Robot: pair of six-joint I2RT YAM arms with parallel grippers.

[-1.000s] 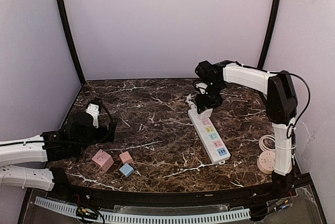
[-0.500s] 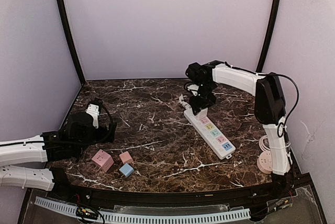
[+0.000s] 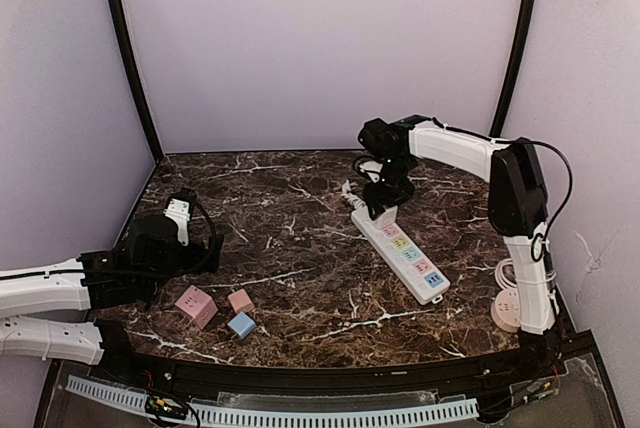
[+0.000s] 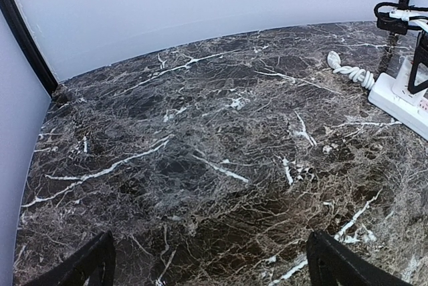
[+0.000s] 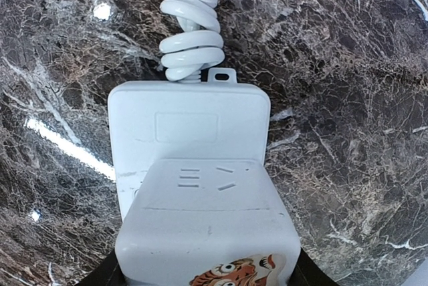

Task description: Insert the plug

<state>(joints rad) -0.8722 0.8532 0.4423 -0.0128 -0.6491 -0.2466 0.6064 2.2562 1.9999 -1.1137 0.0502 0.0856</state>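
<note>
The white cube plug (image 5: 207, 229) stands low on the power strip's far end, its sides lined up with the power strip. My right gripper opens now.
A white power strip (image 3: 408, 258) with coloured sockets lies on the marble table, its coiled white cable (image 3: 349, 193) at the far end. My right gripper (image 3: 385, 206) is shut on a white cube plug (image 5: 207, 229) with a tiger sticker, held down on the strip's far end (image 5: 190, 122). Whether its pins are in a socket is hidden. My left gripper (image 4: 208, 269) is open and empty, well above bare marble at the left; the strip's end (image 4: 401, 95) shows at the far right of its view.
Three small cube plugs lie near the front left: a larger pink one (image 3: 196, 306), a smaller pink one (image 3: 240, 301) and a blue one (image 3: 241, 324). A round white cable reel (image 3: 510, 306) sits at the right edge by the right arm's base.
My right gripper moved left with the plug, and the power strip swung with it, its far end now further left. In the last half second almost nothing moved. The left arm stayed still.
</note>
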